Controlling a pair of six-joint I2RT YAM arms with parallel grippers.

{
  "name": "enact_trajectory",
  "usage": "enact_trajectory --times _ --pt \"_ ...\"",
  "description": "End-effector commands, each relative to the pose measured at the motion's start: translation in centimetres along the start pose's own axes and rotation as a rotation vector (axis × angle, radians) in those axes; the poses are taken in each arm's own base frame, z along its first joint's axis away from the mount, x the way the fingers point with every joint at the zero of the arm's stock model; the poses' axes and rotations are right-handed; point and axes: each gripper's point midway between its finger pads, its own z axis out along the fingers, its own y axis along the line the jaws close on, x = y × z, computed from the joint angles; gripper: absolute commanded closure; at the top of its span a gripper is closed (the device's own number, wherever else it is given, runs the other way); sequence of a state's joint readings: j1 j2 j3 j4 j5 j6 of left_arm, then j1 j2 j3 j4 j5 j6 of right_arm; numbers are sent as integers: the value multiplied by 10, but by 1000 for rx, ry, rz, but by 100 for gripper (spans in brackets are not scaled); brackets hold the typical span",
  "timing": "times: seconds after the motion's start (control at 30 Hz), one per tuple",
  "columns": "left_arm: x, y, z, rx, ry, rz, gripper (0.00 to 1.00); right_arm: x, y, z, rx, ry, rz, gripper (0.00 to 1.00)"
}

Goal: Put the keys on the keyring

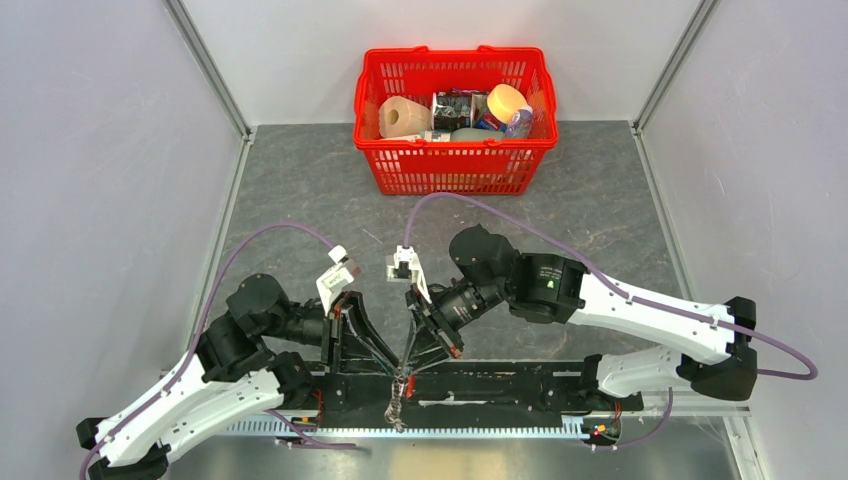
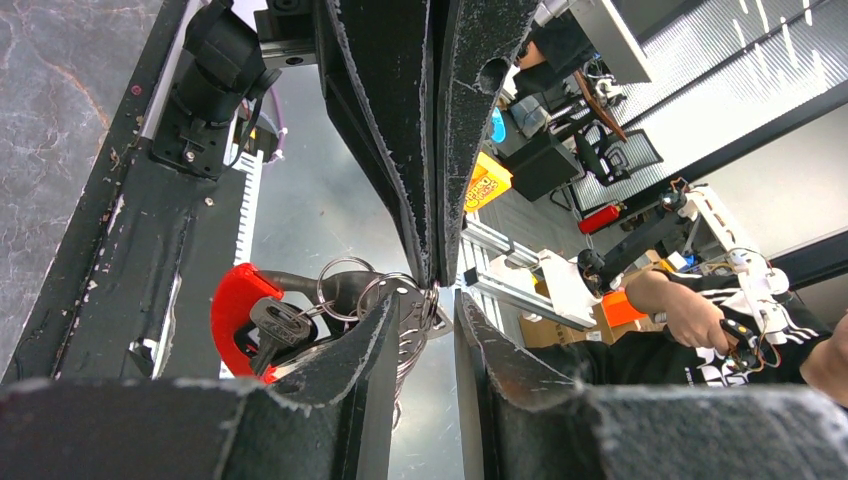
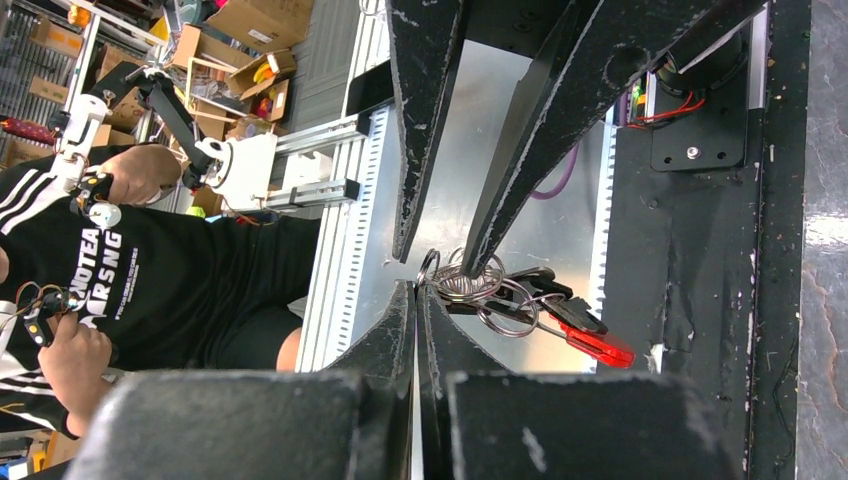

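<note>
My left gripper closes now, since the keyring's coiled ring (image 1: 399, 384) (image 2: 411, 338) lies between the open fingers, nearer one finger. Closing now would catch the coiled ring.
The keyring (image 1: 398, 398) hangs over the table's near edge, between both grippers. Its red strap (image 2: 232, 310) curves beside a dark-headed key (image 2: 272, 326), with silvery rings (image 2: 345, 288) next to them. My right gripper (image 3: 417, 288) is shut on a small silver ring (image 3: 428, 264) of the bunch. From the left wrist it comes down from above (image 2: 436, 278). My left gripper (image 2: 428, 300) stands part open, a coiled ring (image 2: 422, 322) lying against the inner face of one finger and a bare gap to the other. Dark keys (image 3: 560, 300) and the red strap (image 3: 600, 350) trail to the right in the right wrist view.
A red basket (image 1: 450, 172) with a paper roll, packets and bottles stands at the back centre. A black rail (image 1: 520, 385) and a slotted metal strip (image 1: 470, 428) run along the near edge under the grippers. Grey walls close in both sides.
</note>
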State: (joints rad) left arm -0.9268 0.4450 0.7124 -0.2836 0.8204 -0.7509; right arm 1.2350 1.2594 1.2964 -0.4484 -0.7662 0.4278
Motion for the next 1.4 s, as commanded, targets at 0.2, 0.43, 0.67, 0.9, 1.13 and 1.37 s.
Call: enact_trajectory --times 0.2,0.43,0.67,0.9,1.13,1.37 --pt "-1 0 0 2 -6 9 72 -9 2 5 -17 -30 -34 100" --pt "-1 4 1 -8 -6 4 78 -10 1 4 -5 -38 -38 100" --pt "1 6 2 -9 2 -4 80 -11 1 3 -2 -46 -43 100" --pt "1 6 2 -11 -2 0 91 -12 2 2 -6 -46 -45 100" --pt "-6 2 -2 -16 -40 38 98 -8 0 3 -2 -39 -38 100" --pt "-23 -10 -14 -40 -163 127 98 -19 12 -14 27 -132 -60 62"
